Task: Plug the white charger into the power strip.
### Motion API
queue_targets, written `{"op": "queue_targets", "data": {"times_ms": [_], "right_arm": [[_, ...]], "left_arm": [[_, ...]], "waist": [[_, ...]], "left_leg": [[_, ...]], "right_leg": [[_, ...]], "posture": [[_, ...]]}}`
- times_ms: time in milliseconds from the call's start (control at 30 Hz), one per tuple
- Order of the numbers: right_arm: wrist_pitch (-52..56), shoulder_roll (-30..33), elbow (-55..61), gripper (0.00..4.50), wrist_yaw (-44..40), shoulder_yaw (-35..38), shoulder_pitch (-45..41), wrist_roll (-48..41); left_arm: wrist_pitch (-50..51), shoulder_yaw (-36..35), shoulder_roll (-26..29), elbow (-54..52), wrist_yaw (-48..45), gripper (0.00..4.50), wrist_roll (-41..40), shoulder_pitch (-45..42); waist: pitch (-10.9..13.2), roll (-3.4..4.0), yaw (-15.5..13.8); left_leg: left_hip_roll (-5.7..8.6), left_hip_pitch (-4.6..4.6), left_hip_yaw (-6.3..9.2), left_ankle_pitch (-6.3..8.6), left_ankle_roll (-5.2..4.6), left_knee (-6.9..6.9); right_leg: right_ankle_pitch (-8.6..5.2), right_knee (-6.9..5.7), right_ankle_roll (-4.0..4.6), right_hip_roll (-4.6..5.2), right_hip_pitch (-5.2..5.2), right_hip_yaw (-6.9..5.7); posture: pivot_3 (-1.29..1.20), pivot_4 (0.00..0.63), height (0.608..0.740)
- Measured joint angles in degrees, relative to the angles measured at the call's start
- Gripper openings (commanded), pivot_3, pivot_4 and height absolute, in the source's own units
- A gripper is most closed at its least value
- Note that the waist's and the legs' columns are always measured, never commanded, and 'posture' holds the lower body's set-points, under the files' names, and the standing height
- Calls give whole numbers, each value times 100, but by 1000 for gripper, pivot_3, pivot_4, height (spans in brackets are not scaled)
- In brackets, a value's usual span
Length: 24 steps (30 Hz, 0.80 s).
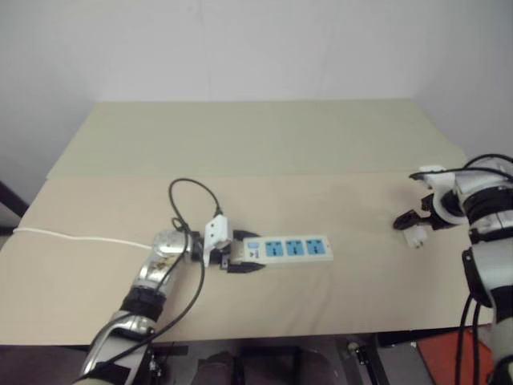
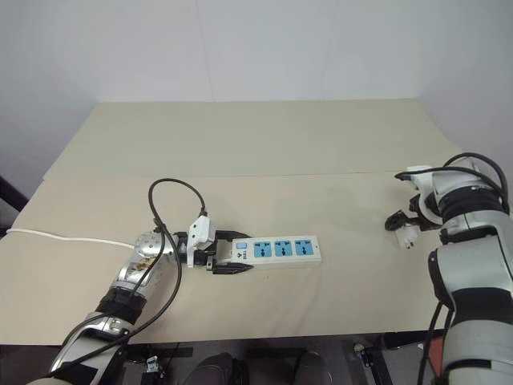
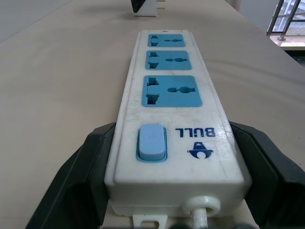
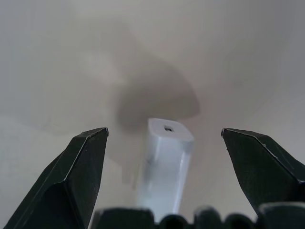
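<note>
I need to close my right gripper now and that would hold the white charger, because its fingers are level with the white charger's end [image 1: 417, 236] [image 4: 170, 131].
The power strip [image 1: 296, 249] lies flat near the middle of the table's front, a long white bar with three blue sockets [image 3: 172, 89] and a blue switch [image 3: 152, 141]. My left gripper [image 3: 174, 176] is shut on its switch end, one black finger [image 3: 78, 183] on each long side. The white charger [image 1: 417, 237] rests on the table at the far right, well apart from the strip. My right gripper [image 4: 164, 130] hangs over it, pointing steeply down and open. The charger [image 4: 164, 164] sits between the fingertips [image 4: 88, 152] with a gap on both sides.
The strip's thin white cord [image 1: 72, 237] runs off the table's left edge. The beige table [image 1: 256, 144] stretches bare behind the strip to a white wall. A red object [image 1: 437, 361] sits on the floor below the front right corner.
</note>
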State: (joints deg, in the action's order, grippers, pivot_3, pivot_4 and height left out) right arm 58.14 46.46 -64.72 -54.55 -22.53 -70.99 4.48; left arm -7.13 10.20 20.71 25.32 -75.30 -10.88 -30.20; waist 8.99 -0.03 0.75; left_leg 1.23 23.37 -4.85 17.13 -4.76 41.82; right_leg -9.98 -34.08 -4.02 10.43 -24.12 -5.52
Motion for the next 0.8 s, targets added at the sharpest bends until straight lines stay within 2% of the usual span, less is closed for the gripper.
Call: {"op": "queue_targets", "data": {"times_ms": [33,133,400,700,800], "right_arm": [[-23,-26,-23,4500,1,34,0,16],[-67,-84,-97,3905,-10,95,0,118],[-144,-188,-215,1116,-42,153,1,229],[-291,-216,-185,1114,-295,252,9,376],[-534,-131,297,1114,-499,322,55,353]], "left_arm": [[0,0,0,-12,5,3273,-1,8],[5,0,6,-56,21,3273,-1,35],[60,-1,30,-91,41,3273,-16,56],[97,-3,63,-108,42,3273,-29,60],[96,-3,77,-106,35,3273,-38,58]], "waist": [[0,1,1],[-1,2,1],[-2,4,14],[-3,5,33],[-2,10,43]], "left_leg": [[1,1,0,0,0,0],[1,1,0,0,0,-2],[0,-2,-1,-2,4,-3],[0,-3,-1,-3,5,-3],[0,-3,-1,-3,5,-3]], "right_leg": [[0,0,0,1,-1,1],[0,1,0,0,-1,1],[0,0,0,-1,-1,1],[0,-1,0,-2,-1,2],[0,-2,0,-2,-3,3]], "posture": [[0,150,740],[0,150,740],[0,150,740],[0,150,740],[0,150,740]]}}
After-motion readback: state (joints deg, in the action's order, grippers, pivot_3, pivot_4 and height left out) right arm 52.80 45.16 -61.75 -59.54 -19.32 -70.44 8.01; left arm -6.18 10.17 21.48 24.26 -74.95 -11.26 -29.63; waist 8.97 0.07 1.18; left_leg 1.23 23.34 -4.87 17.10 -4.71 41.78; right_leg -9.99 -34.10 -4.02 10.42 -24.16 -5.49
